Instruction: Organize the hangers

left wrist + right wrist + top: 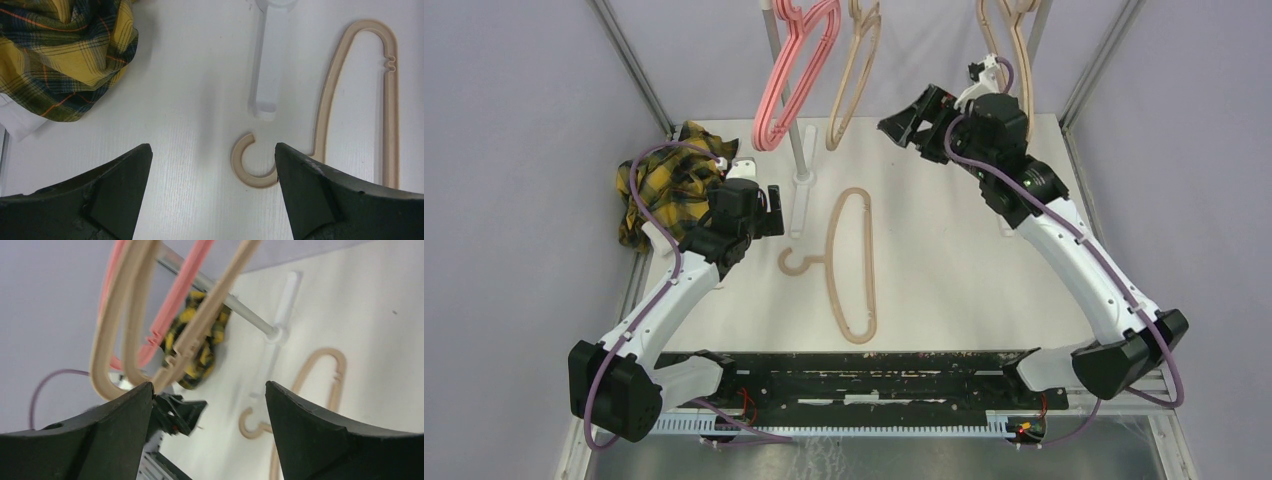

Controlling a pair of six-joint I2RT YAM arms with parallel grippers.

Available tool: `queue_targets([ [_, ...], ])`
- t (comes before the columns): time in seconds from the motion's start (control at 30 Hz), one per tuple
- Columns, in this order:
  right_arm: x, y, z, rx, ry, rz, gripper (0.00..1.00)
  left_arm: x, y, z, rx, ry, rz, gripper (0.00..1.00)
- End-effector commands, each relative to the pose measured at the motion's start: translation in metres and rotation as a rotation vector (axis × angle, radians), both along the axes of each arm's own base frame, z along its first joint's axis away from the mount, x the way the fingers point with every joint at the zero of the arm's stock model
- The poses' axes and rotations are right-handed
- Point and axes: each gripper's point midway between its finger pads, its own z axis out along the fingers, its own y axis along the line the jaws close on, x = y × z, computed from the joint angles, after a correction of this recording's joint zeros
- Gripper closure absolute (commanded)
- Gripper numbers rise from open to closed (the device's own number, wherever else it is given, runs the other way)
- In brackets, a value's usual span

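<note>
The flat beige hanger should next be grabbed by its hook-side arm [829,252], beside the neck, with my right gripper. The hook then stays free to hang.
One beige hanger [870,260] lies flat on the white table, its hook [794,265] pointing left. In the left wrist view the hook [250,170] lies just inside my right finger. My left gripper [776,212] [212,150] is open and empty, low over the table just left of the hook. Pink hangers [764,128] and a beige hanger [834,135] hang on the rack; another beige one [1025,75] hangs at the right. My right gripper [902,112] [209,387] is open and empty, raised near the hanging beige hangers [102,365] and pink hangers [180,295].
The white rack stand [802,185] rises at the back centre; its foot [270,60] lies beside the flat hanger. A yellow-black plaid cloth [664,180] [65,50] is bunched at the back left. Metal frame posts [639,75] flank the table.
</note>
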Motion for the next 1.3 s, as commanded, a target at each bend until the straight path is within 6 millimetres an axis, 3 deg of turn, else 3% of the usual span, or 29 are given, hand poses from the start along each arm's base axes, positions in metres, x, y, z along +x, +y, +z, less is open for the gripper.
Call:
queue_targets([
  [0.0, -0.023, -0.020, -0.070, -0.254, 0.072, 0.002, 0.11, 0.006, 0.007, 0.011, 0.028, -0.042, 0.015, 0.01],
  [0.27, -0.100, 0.009, -0.209, -0.629, 0.219, 0.174, 0.14, 0.008, 0.003, 0.004, 0.010, -0.017, 0.010, 0.01],
  [0.47, -0.140, 0.043, -0.277, -0.812, 0.233, 0.294, 0.16, 0.008, 0.005, 0.002, 0.016, -0.016, 0.019, 0.01],
  [0.67, -0.149, 0.098, -0.320, -0.911, 0.227, 0.374, 0.16, 0.009, 0.003, 0.003, 0.010, -0.013, 0.011, 0.01],
  [0.8, -0.144, 0.119, -0.347, -0.930, 0.256, 0.396, 0.17, 0.007, 0.005, 0.003, 0.016, -0.014, 0.009, 0.01],
  [1.27, -0.129, 0.150, -0.383, -0.955, 0.269, 0.415, 0.23, 0.008, 0.001, 0.001, 0.010, -0.010, -0.011, 0.01],
])
